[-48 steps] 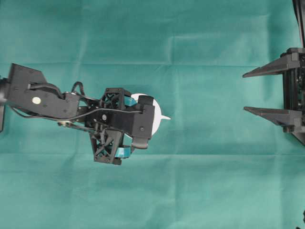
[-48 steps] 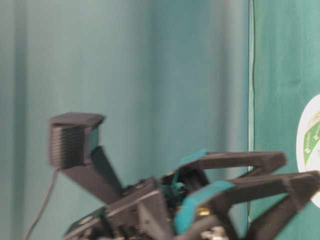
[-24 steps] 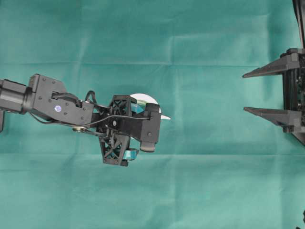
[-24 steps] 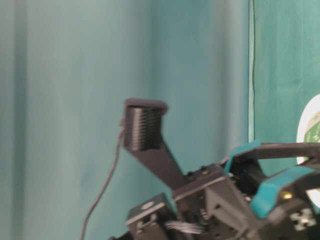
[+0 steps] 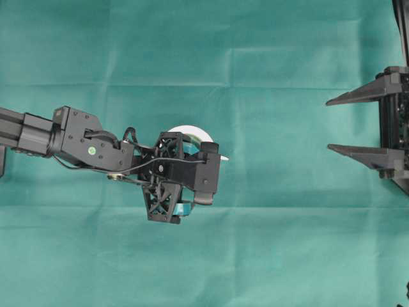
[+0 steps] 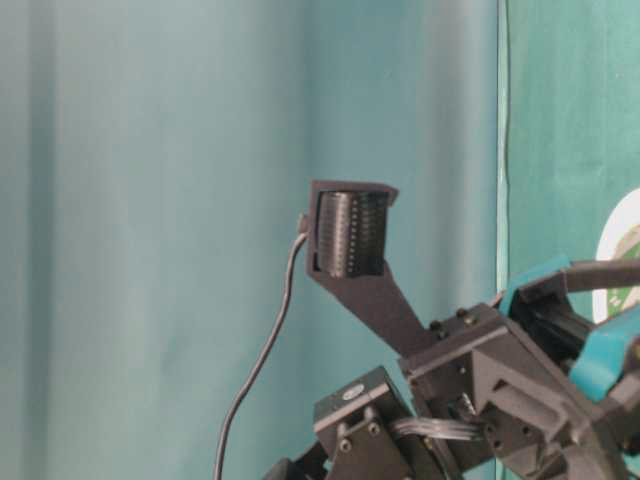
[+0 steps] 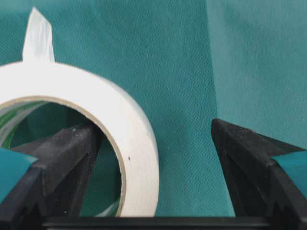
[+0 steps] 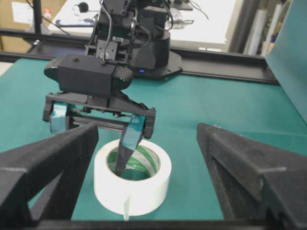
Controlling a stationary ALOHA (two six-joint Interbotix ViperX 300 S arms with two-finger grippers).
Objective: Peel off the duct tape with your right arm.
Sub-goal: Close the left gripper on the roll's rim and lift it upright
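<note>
Next, my left gripper grabs the tape roll by its thin side (image 7: 137,155), using the roll's open hole (image 7: 55,120). The tape roll spreads wider than my fingers open.
The duct tape (image 5: 193,132) is a white roll lying flat on the green cloth, with its pointed tab (image 5: 223,157) sticking out toward the right arm. My left gripper (image 5: 181,174) hangs over it, open. One teal-padded finger (image 8: 122,152) reaches down into the roll's hole. The other finger (image 7: 249,163) is outside, so the roll's wall (image 7: 136,143) stands between them, untouched. The tab (image 8: 126,209) faces my right gripper (image 5: 348,123), which is open and empty at the right edge, well apart from the roll (image 8: 139,191).
Green cloth (image 5: 275,243) covers the table, with faint fold lines. The left arm's base (image 8: 144,48) and a black rail (image 8: 230,67) stand beyond the roll. At table level, the left wrist's camera mount (image 6: 350,235) stands before a green curtain.
The left arm has reached further right and dropped lower over the roll, bringing one finger into the hole. The right arm and the roll have not moved.
</note>
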